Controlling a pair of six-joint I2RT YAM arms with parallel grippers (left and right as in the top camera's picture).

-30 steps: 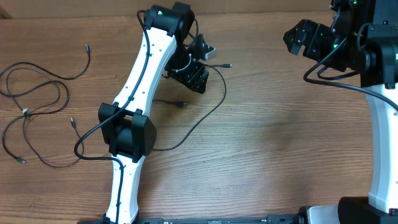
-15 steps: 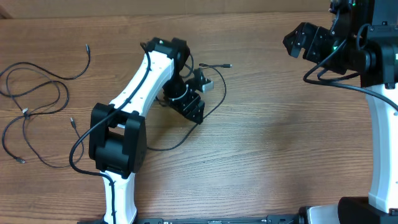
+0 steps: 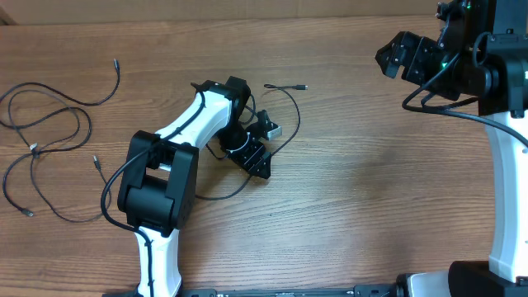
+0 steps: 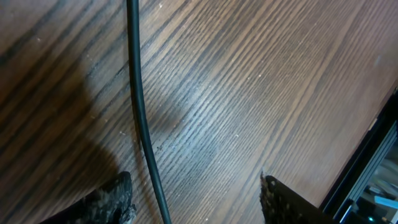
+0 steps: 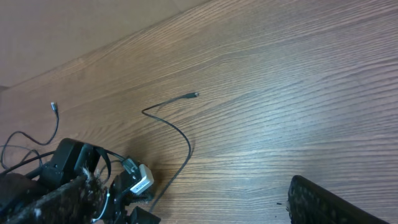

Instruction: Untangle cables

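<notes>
I will next pick up the single black cable with my left gripper by its middle part, away from its plug, to carry it over to the other cables on the left.
A single black cable (image 3: 290,132) runs from its plug near the table's middle back, curves down and passes under my left arm. In the left wrist view this cable (image 4: 142,124) lies flat on the wood, running between my open left gripper's (image 4: 196,200) two fingertips, closer to the left one. In the overhead view the left gripper (image 3: 254,158) is low over the table. A loose tangle of thin black cables (image 3: 49,132) lies at the far left. My right gripper (image 3: 394,54) is open and empty, high at the back right. The right wrist view (image 5: 186,205) shows the single cable (image 5: 185,140).
The left arm is folded back on itself, with its elbow (image 3: 157,186) over the near-left table. The right arm's forearm reaches along the right edge. A cardboard wall (image 3: 247,8) runs along the back of the wooden table (image 3: 371,190).
The left arm has folded back, and its gripper has moved toward the near side and down over the single cable. The cable and the right arm have stayed put.
</notes>
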